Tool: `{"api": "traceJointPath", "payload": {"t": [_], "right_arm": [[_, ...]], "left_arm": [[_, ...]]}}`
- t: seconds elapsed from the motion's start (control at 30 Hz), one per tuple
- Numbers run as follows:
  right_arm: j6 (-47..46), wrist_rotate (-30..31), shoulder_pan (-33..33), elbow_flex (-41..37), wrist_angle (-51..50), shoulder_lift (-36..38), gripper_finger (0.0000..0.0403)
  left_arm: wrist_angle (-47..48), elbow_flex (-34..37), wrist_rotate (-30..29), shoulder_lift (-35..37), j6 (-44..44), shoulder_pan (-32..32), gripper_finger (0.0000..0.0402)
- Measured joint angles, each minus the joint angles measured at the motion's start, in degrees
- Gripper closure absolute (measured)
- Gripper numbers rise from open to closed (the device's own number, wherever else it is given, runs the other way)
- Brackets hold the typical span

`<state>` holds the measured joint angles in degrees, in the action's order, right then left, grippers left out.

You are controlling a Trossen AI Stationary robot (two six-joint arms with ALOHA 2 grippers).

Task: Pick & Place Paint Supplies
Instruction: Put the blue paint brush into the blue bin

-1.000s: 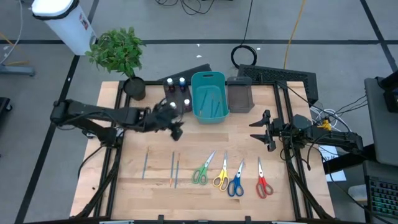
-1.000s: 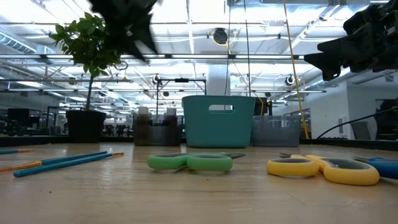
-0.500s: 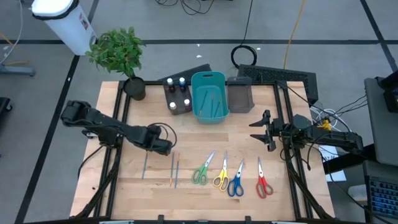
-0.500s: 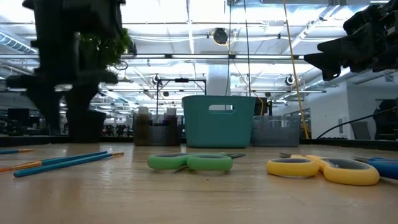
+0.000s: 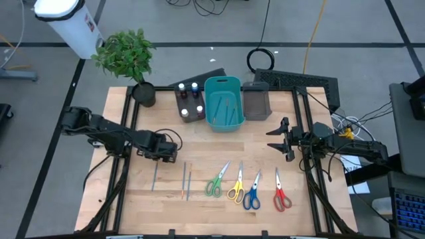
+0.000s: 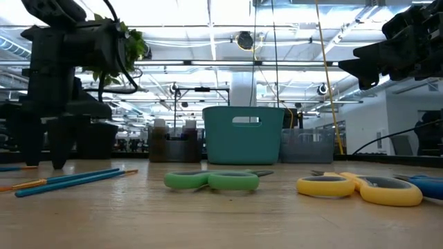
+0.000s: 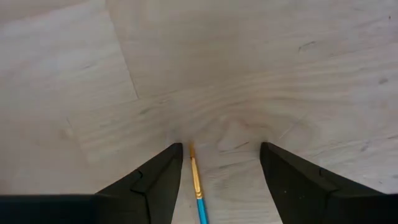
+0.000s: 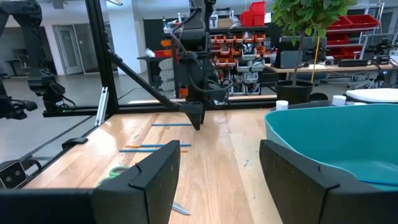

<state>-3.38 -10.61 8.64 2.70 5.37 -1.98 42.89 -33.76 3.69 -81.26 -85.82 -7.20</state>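
Observation:
My left gripper closes on the brush now. Both fingers meet their shadows on the wood either side of the brush's orange tip, so closing now would catch it.
My left gripper points straight down, open, low over the far tip of the leftmost brush. That orange-and-blue tip lies on the wood between the fingers, close to one of them and apart from both. Two more brushes lie beside it. Green, yellow, blue and red scissors lie flat near the front edge. Capped bottles stand in a dark bin. My right gripper waits open at the table's right side.
A teal bin with thin brushes in it stands at the far edge between the bottle bin and a dark grey bin. A potted plant stands at the far left corner. Bare wood lies between the bins and the scissors.
My left gripper has swung from beside the bottle bin toward the table's near-left and come down, fingers pointing at the table, until it stands over the leftmost brush's far tip. The right arm has kept still.

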Motion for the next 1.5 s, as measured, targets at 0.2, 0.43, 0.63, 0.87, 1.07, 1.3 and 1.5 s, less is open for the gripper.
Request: {"api": "traceJointPath", "payload": {"t": [0.2, 0.43, 0.63, 0.87, 1.07, 1.3, 1.5], "right_arm": [[0.0, 0.0, 0.0, 0.0, 0.0, 0.0, 0.019], [0.0, 0.0, 0.0, 0.0, 0.0, 0.0, 0.019], [0.0, 0.0, 0.0, 0.0, 0.0, 0.0, 0.019], [0.0, 0.0, 0.0, 0.0, 0.0, 0.0, 0.019], [0.0, -0.1, 0.0, 0.0, 0.0, 0.0, 0.019], [0.0, 0.0, 0.0, 0.0, 0.1, -0.7, 0.019], [0.0, 0.0, 0.0, 0.0, 0.0, -0.9, 0.019]], "left_arm": [[0.2, 0.1, 0.5, 0.0, -1.2, -0.1, 0.0237], [0.0, 0.1, 0.6, -0.1, -1.8, -0.1, 0.0352], [-2.4, 0.2, -3.9, -0.2, -1.0, -1.6, 0.0394], [-1.9, -3.4, -13.1, 0.5, 6.1, -1.9, 0.04], [-3.8, -12.5, -25.0, 3.8, 18.8, -1.6, 0.04], [-16.5, -20.0, -31.2, 4.3, 41.0, -0.8, 0.0401], [-38.1, -20.6, -30.7, 4.3, 62.1, 1.6, 0.0401]]}}
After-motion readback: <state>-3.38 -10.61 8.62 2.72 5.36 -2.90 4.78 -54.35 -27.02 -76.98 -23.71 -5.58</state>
